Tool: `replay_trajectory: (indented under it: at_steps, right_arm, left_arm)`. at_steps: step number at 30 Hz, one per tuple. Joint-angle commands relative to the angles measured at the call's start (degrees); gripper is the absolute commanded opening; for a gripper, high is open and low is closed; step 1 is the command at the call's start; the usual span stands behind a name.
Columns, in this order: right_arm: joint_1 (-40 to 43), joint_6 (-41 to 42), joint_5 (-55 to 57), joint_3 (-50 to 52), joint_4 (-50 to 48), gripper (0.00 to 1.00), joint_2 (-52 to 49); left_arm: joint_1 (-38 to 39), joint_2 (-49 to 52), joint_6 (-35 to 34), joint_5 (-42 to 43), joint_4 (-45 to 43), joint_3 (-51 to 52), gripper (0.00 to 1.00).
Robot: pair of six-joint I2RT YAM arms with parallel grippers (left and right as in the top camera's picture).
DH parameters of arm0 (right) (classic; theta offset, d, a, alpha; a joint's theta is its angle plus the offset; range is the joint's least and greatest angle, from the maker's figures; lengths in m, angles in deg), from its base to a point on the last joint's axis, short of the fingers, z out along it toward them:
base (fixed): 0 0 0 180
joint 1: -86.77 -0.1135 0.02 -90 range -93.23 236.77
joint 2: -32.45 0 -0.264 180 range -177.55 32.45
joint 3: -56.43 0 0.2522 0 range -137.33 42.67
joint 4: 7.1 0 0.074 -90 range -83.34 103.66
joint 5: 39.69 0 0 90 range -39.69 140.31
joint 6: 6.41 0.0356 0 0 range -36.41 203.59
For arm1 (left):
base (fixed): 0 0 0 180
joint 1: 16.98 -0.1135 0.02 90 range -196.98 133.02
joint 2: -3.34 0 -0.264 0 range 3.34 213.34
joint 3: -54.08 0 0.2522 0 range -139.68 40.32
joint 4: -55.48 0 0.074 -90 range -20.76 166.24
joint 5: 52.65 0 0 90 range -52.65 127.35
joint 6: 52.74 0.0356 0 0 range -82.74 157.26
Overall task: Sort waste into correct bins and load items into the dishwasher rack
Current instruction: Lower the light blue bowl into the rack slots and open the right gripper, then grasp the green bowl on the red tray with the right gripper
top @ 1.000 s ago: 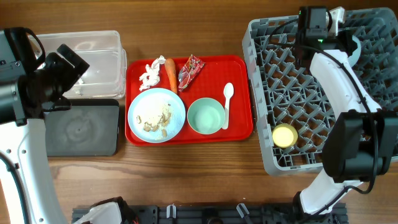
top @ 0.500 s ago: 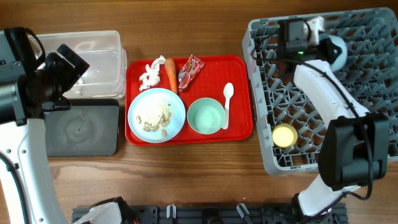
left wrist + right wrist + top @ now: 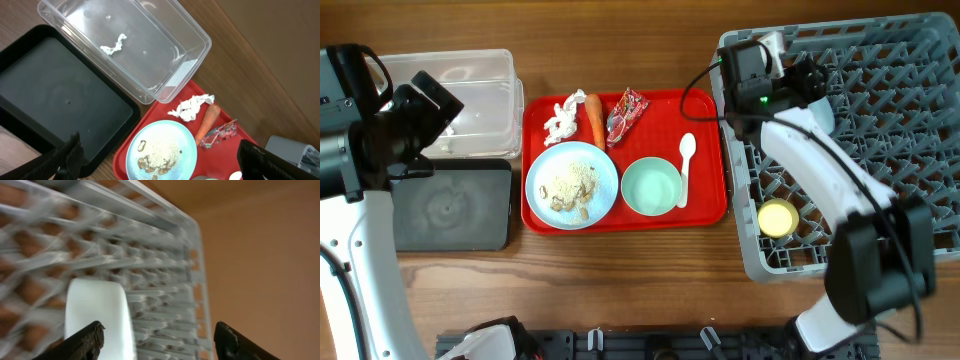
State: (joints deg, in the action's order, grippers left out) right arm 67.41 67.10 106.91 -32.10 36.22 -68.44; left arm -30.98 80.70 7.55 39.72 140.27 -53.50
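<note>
The green bowl needs to go on edge in the rack (image 3: 880, 170). My right gripper should next grip the bowl's rim beside the white spoon to load it that way.
My right gripper (image 3: 160, 328) hangs open over the grey dishwasher rack (image 3: 880, 170). A pale blue-white bowl (image 3: 97, 315) stands on edge among the pegs, close to the left finger (image 3: 85, 340) and not clamped. A yellow cup (image 3: 778, 218) sits in the rack's near left corner. My left gripper (image 3: 165, 165) is open above the clear tub, and the light blue plate (image 3: 572, 185) on the red tray carries beige scraps. On the red tray (image 3: 710, 212) also lie a tissue (image 3: 561, 118), carrot (image 3: 594, 118), wrapper (image 3: 625, 112), green bowl (image 3: 651, 187) and white spoon (image 3: 685, 165).
A clear tub (image 3: 480, 100) stands at the far left with a small white scrap (image 3: 114, 44) inside. The black tray (image 3: 450, 205) lies right in front of it. Bare wood runs between the red tray and the rack.
My right arm has swung left across the rack carrying the pale bowl. Its jaws have gone from shut to open, leaving the bowl on edge among the pegs. The left arm has not moved.
</note>
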Motion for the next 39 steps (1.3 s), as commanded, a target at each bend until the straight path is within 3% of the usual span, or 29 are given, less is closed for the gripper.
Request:
replay_trajectory:
  at_steps: [1,7,10,16,25,26,28,36,39]
  right_arm:
    - [-5.6,6.45,-20.72,-0.02,4.61,0.74,10.14]
    - [-8.92,21.49,-67.43,0.11,13.51,0.7,13.92]
    - [-9.88,30.93,-76.67,0.33,16.06,0.67,11.52]
    - [-11.13,46.71,-71.36,0.33,21.2,0.61,3.69]
    - [-11.06,48.41,-70.75,0.33,23.61,0.55,-8.09]
    - [-11.06,49.64,-70.75,0.33,23.91,0.45,-9.81]
    - [-10.99,49.94,-70.77,0.33,24.02,0.04,-10.8]
    - [-9.05,46.34,-66.05,-2.34,23.3,0.04,-4.11]
    - [-7.43,44.76,-56.76,-4.17,23.56,0.04,2.67]
  left_arm:
    - [-0.37,0.31,-0.76,-0.96,-0.02,-0.33,1.0]
    - [-0.37,0.31,-0.76,-0.96,-0.02,-0.33,1.0]
    - [-0.37,0.31,-0.76,-0.96,0.0,-0.33,1.0]
    - [-0.37,0.31,-0.76,-0.96,-0.02,-0.33,1.0]
    - [-0.37,0.31,-0.76,-0.96,0.0,-0.33,1.0]
    - [-0.37,0.31,-0.76,-0.96,-0.02,-0.33,1.0]
    - [-0.37,0.31,-0.76,-0.96,-0.02,-0.33,1.0]
    - [-0.37,0.31,-0.76,-0.96,-0.02,-0.33,1.0]
    - [-0.37,0.31,-0.76,-0.96,-0.02,-0.33,1.0]
